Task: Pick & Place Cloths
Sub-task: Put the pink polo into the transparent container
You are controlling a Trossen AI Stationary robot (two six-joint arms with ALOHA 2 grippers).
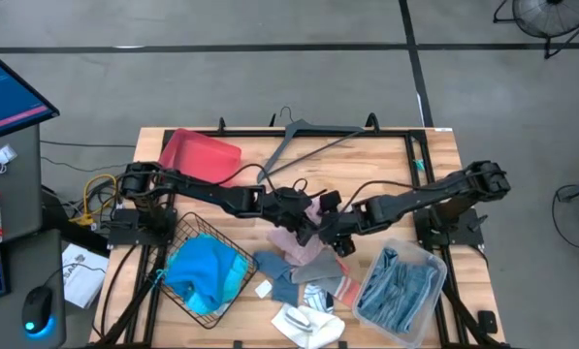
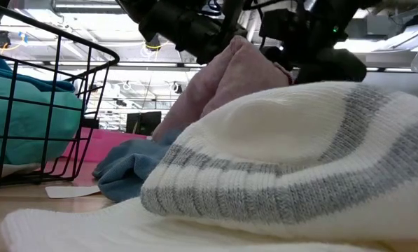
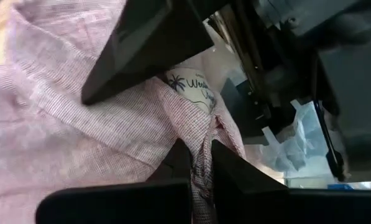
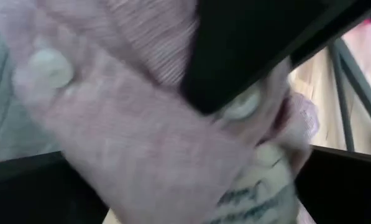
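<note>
The pale pink checked shirt has to go in the clear bin, so next I need to grab it with my right gripper by its buttoned front (image 4: 141, 118).
A pale pink checked shirt (image 1: 297, 240) hangs over the table's middle, with my left gripper (image 3: 201, 152) shut on it. My right gripper (image 1: 330, 231) is open right beside it on the right. Its fingers stand on either side of the shirt's buttoned front (image 4: 141, 143). In the low view the pink shirt (image 2: 223, 84) droops down to the cloths on the table. A turquoise cloth (image 1: 207, 271) lies in the wire basket (image 1: 233, 242). A blue-grey striped cloth (image 1: 401, 286) fills the clear bin. The grey socks with a coral tip (image 1: 333, 286) and the white cloth (image 1: 308, 325) lie near the front. My left gripper pinches a fold of the pink shirt beside its neck label (image 3: 201, 134) between its two fingers, coming from the table's left and slanting down. The shirt hangs slack below the fingers, and its lower part rests on the cloths underneath. My right gripper: I cannot tell whether its open fingers touch the shirt.
A red tray (image 1: 202, 155) and a grey hanger (image 1: 308, 136) lie at the table's far side. A blue cloth (image 1: 279, 271) lies under the pink shirt. A white knit with grey stripes (image 2: 300, 161) fills the foreground of the low view. The two arms nearly meet at mid-table.
</note>
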